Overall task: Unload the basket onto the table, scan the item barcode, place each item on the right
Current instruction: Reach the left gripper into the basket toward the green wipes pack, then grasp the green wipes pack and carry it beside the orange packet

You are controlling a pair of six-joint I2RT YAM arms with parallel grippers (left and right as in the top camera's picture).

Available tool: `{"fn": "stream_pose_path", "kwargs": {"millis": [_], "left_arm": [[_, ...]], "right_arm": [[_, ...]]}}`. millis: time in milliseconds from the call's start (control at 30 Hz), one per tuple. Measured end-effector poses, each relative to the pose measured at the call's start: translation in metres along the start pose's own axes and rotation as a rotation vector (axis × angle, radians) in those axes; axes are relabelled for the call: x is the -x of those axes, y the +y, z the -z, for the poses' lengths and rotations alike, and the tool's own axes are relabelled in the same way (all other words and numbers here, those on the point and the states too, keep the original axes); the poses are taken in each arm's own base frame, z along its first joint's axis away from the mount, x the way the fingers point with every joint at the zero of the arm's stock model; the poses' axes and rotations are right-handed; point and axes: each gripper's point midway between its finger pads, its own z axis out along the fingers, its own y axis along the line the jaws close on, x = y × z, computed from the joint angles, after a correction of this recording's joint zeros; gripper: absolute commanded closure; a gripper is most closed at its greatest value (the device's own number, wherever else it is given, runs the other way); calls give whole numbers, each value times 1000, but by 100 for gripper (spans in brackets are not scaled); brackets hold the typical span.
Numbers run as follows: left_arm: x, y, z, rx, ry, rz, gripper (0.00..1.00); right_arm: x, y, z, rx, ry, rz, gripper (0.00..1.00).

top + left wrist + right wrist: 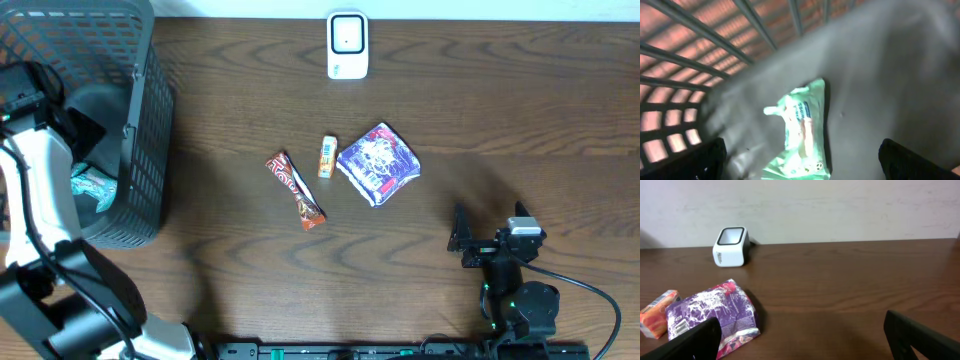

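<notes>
I will next grab the green and white packet (pixel 802 132) by its long sides with my left gripper. Its broad sides will stay uncovered to scan the barcode.
A green and white packet (pixel 802 132) lies on the grey floor of the basket (pixel 140 120), and in the overhead view it shows as the green packet (pixel 95 186). My left gripper (pixel 805 162) hangs open just above it, one finger on each side, touching nothing. The white barcode scanner (pixel 347 45) stands at the table's far edge, and the right wrist view shows the scanner (pixel 731 246) too. My right gripper (pixel 487 228) rests open and empty near the front right, pointing toward the scanner.
On the table's middle lie a purple snack bag (pixel 378 163), a small orange pack (pixel 327 157) and a red-brown candy bar (pixel 296 190). The purple bag (pixel 715 315) sits just ahead of the right gripper's left finger. The basket's mesh walls (pixel 700 45) surround the left gripper.
</notes>
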Motion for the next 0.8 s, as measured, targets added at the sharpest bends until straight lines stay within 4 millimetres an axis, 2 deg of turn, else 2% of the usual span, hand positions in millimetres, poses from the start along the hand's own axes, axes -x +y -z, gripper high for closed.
{"fn": "stream_pose_path", "kwargs": {"millis": [300,567,633,700,800], "left_arm": [[-25,2,-37,53,100,-19,3],[-49,3,-77,111,198,-50,4],[-52,3,-83,117,207,-54,16],[-55,3,-90,122,218,-59,43],[-58,2,-98,130,227,-49,65]], "right_arm": [[0,0,0,0,0,0,1],[0,0,0,0,0,0,1],[0,0,0,0,0,0,1],[0,0,0,0,0,0,1],[0,0,0,0,0,0,1]]}}
